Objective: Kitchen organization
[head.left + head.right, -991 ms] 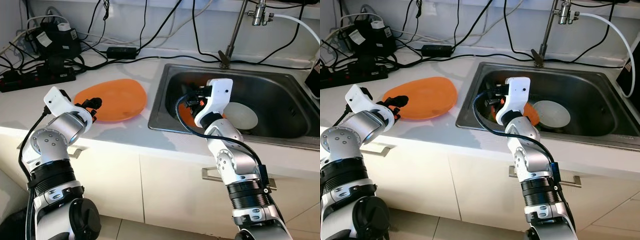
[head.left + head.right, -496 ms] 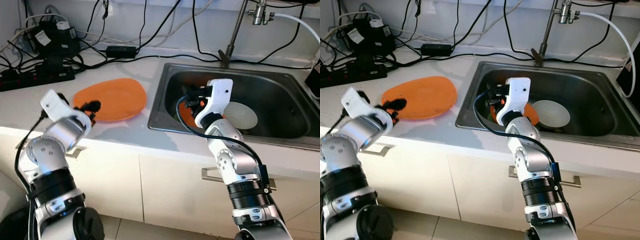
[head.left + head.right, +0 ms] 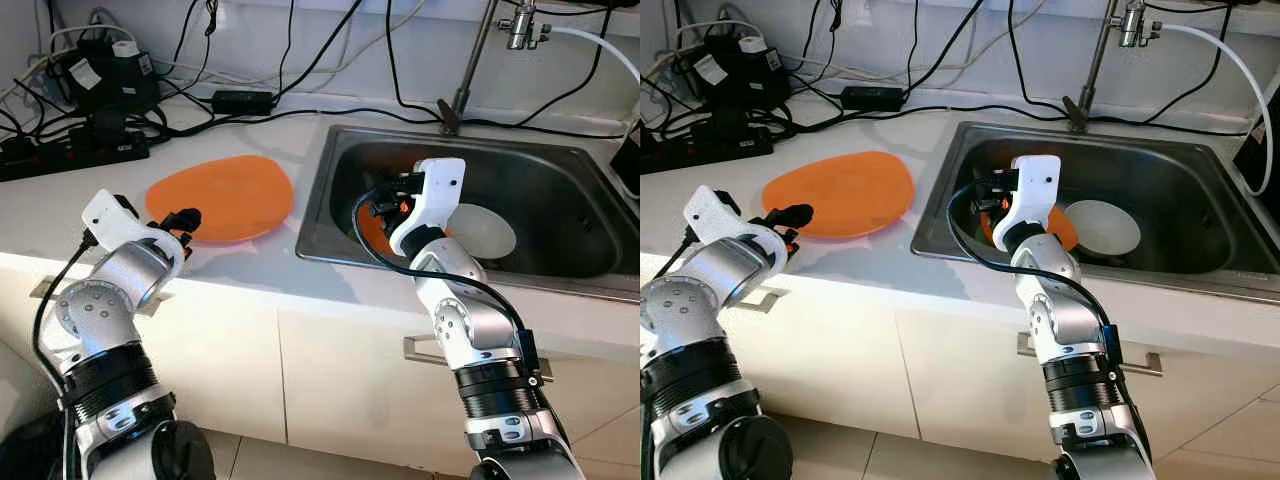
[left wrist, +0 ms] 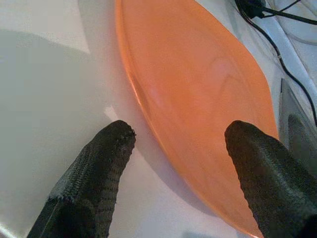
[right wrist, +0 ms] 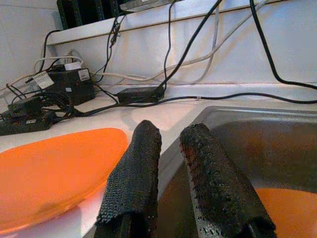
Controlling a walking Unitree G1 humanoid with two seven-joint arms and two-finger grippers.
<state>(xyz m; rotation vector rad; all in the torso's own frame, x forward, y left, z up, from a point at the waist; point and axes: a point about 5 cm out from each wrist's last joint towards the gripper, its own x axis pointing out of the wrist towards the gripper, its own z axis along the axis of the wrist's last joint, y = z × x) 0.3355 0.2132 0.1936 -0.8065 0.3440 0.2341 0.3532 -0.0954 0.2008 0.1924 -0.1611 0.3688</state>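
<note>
My left gripper grabs the orange plate by its thin near rim (image 3: 218,241) next, since the plate spreads far wider than the open fingers.
An orange plate (image 3: 222,198) lies flat on the white counter (image 3: 250,265), left of the sink (image 3: 590,275). My left gripper (image 3: 185,220) hovers at the plate's front-left rim, open; in the left wrist view its two fingers (image 4: 104,158) stand wide apart just short of the plate (image 4: 198,84). My right gripper (image 3: 383,203) hangs over the left part of the sink, partly open with nothing held. A second orange plate (image 3: 1065,228) lies in the sink, partly hidden behind my right arm, next to a white dish (image 3: 483,232).
Power strips, adapters and tangled cables (image 3: 80,150) crowd the back left of the counter. A faucet (image 3: 460,100) rises behind the sink. Cabinet doors with metal handles (image 3: 420,348) sit below the counter's front edge.
My left arm has shifted and its gripper has drawn back a little from over the plate's rim toward the counter's front. The right arm has not moved.
</note>
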